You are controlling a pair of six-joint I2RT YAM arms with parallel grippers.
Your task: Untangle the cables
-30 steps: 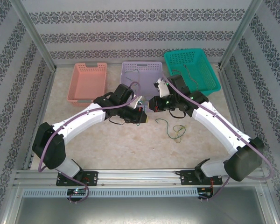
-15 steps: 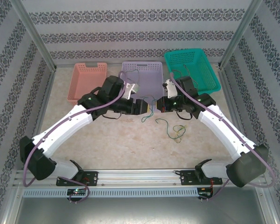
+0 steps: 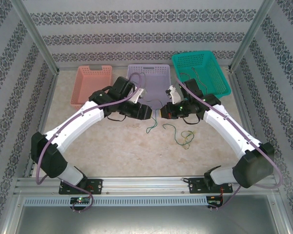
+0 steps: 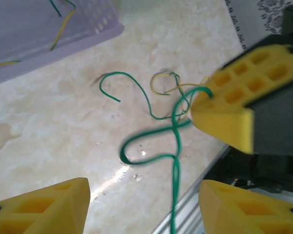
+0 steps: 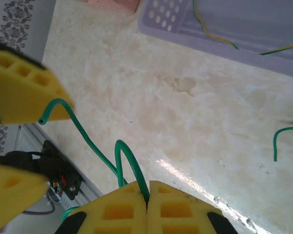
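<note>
My left gripper should grab the green cable near its loose end, away from where the right gripper pinches it, to stretch the cable and untangle it.
A green cable (image 3: 151,125) hangs over the table (image 3: 117,146) between my two grippers. My right gripper (image 5: 147,187) is shut on the green cable (image 5: 129,161), which loops up from its pads to a free end by the left gripper's finger (image 5: 24,92). My left gripper (image 4: 144,187) stands open, and the green cable (image 4: 175,165) dangles between its fingers without touching them. The right gripper (image 4: 234,105) shows ahead of it, pinching the cable. More cables, green (image 3: 173,129) and yellow-green (image 3: 186,139), lie tangled on the table.
At the back stand a pink basket (image 3: 91,85), a lavender basket (image 3: 149,73) holding yellow-green cables (image 5: 215,31), and a teal basket (image 3: 200,73) holding a dark cable. The metal rail (image 3: 146,185) with both arm bases runs along the near edge.
The left gripper rose, the right one dipped, and they parted slightly. The green cable now hangs from the right gripper. The right gripper then edged back left toward the left one.
</note>
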